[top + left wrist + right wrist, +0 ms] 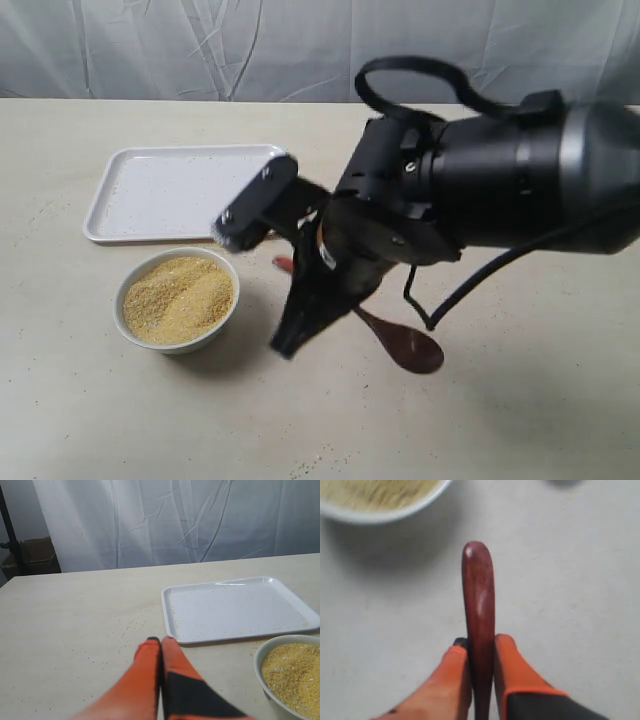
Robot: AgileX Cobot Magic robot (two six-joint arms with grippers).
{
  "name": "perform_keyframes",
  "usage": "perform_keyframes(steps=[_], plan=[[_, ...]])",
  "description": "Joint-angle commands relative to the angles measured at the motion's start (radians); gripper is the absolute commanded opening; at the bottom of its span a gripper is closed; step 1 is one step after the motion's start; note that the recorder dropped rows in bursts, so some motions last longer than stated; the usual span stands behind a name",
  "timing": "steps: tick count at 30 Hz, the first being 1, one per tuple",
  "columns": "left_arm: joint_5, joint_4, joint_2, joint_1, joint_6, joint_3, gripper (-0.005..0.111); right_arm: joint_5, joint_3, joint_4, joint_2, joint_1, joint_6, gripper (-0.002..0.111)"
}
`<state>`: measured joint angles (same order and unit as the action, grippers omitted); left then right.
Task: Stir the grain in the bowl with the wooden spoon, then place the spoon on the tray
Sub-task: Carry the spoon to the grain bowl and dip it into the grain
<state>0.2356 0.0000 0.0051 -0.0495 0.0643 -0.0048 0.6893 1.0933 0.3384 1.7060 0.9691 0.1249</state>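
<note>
I should keep holding the spoon with my right gripper, because the spoon's oval end (415,351) is hanging over the tabletop, short of the white bowl (178,300). I should move about 13 cm across toward the bowl and lower about 3 cm first, then let go of the spoon.
My right gripper (294,328) (480,642) is shut on the handle of the wooden spoon (408,346) (478,587), just right of the bowl (124,290). The spoon's oval end sticks out low over the table toward the front right. The short handle end points toward the bowl. The white bowl holds a mound of yellow-tan grain (180,298) (295,672). The white tray (170,190) (235,610) lies behind the bowl with a few stray granules on it. My left gripper (160,640) is shut on nothing, well short of the tray, toward the front left. It does not show in the exterior view.
Loose granules are scattered on the beige table (75,630) beside the tray. A white curtain (175,520) hangs behind the table's far edge. The right arm's black body and cable (480,270) fill the right half of the exterior view.
</note>
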Motion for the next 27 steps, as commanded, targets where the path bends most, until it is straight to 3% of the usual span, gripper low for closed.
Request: perform_keyframes(steps=[1,4,13,27], plan=[[0.003,0.000,-0.005,-0.006,-0.001,0.005,0.000,-0.021,0.061,0.281,-0.057,-0.003,0.614,0.000],[0.003,0.000,-0.005,-0.006,-0.001,0.005,0.000,-0.069,0.087,0.377,-0.057,-0.003,1.027,0.000],[0.003,0.000,-0.005,-0.006,-0.001,0.005,0.000,-0.304,0.089,0.699,0.047,-0.003,1.986,0.000],[0.003,0.000,-0.005,-0.006,-0.001,0.005,0.000,-0.241,0.282,0.465,0.295,-0.003,1.990,0.000]])
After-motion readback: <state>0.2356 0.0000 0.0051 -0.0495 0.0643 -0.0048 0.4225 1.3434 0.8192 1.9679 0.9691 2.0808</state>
